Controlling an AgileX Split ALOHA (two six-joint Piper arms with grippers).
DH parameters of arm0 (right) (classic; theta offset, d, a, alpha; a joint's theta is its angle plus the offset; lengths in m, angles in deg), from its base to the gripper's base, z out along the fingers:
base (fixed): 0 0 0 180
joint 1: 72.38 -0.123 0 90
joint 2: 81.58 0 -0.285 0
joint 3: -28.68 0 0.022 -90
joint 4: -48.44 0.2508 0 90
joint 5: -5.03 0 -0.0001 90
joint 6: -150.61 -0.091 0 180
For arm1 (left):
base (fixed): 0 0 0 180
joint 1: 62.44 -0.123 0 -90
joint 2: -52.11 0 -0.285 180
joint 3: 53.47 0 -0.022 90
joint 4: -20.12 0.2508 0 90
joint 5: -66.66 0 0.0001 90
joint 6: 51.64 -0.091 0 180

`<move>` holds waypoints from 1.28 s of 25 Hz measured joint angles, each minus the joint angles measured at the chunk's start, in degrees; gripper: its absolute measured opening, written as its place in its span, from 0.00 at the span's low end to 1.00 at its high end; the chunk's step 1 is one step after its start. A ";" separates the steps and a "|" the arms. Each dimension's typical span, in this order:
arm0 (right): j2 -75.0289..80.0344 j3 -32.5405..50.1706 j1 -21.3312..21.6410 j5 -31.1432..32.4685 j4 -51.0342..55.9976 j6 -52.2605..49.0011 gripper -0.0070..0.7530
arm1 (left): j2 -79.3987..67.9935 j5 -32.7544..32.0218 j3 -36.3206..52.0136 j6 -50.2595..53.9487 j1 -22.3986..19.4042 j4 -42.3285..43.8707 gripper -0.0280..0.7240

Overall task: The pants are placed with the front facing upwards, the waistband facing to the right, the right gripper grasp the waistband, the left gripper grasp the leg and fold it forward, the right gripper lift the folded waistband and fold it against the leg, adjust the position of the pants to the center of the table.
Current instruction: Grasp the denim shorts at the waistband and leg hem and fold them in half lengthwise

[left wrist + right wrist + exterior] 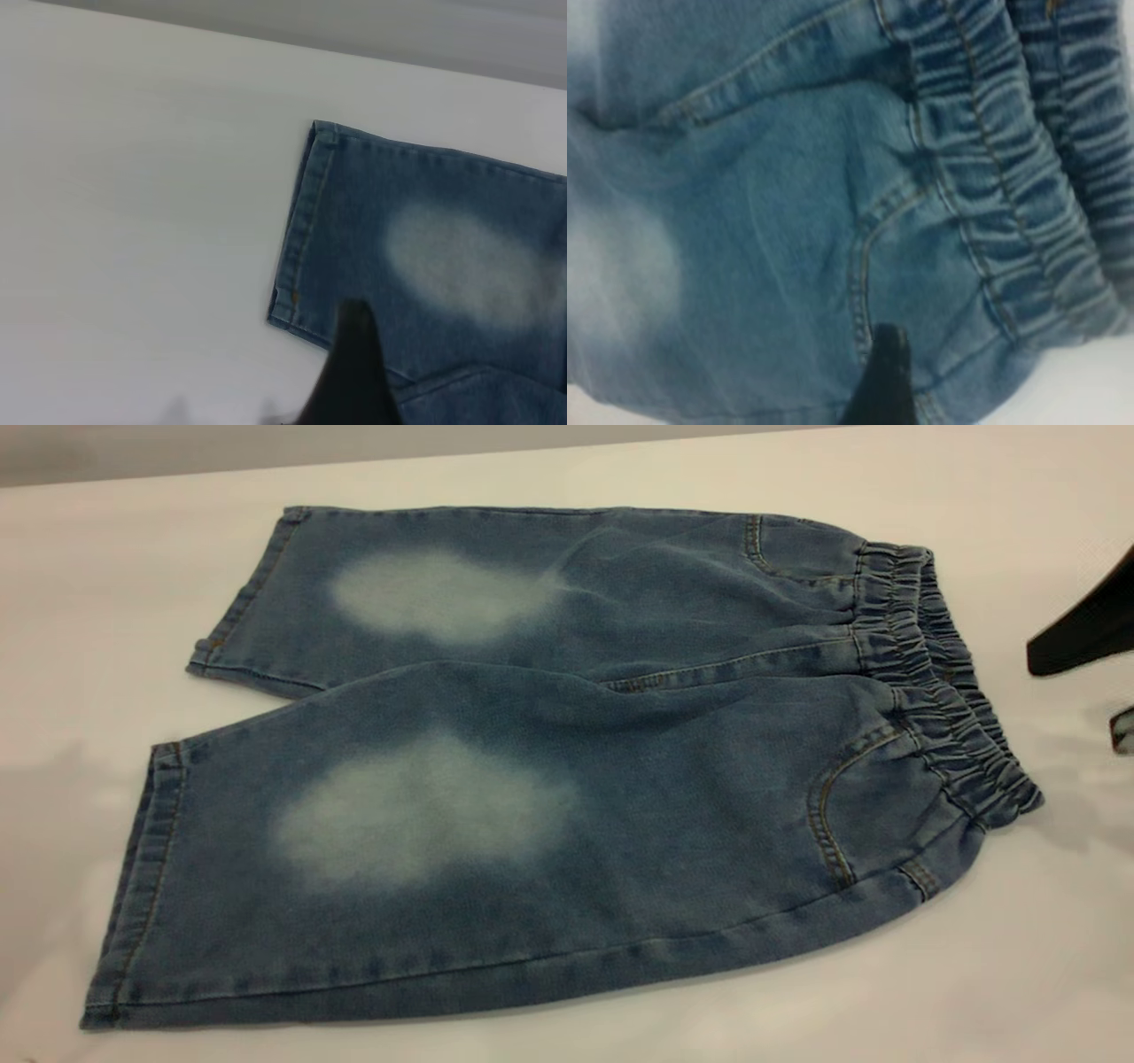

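Note:
My right gripper needs to pick up the pants [567,779] by their ruched waistband next, so that it can fold one leg [351,893] over the other.
The pants [567,779] lie flat on the table [974,974], front up, both legs pointing left. The ruched waistband [939,682] is at the right end. My right gripper [1074,695] hovers just right of the waistband, open and holding nothing. In the right wrist view one black finger [881,381] hangs over the curved front pocket [864,257] beside the waistband [1010,204]. My left gripper [434,381] is open above the far leg's hem end. Only one of its fingers [354,372] shows, near the hem [301,239]; this gripper is outside the exterior view.
White table surface [133,221] surrounds the pants on all sides. The table's back edge meets a grey wall [266,447] behind the pants. Nothing else lies on the table.

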 joint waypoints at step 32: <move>17.80 1.60 0.00 7.57 19.99 20.57 0.78 | 0.00 -0.10 0.00 0.00 0.00 -0.12 0.73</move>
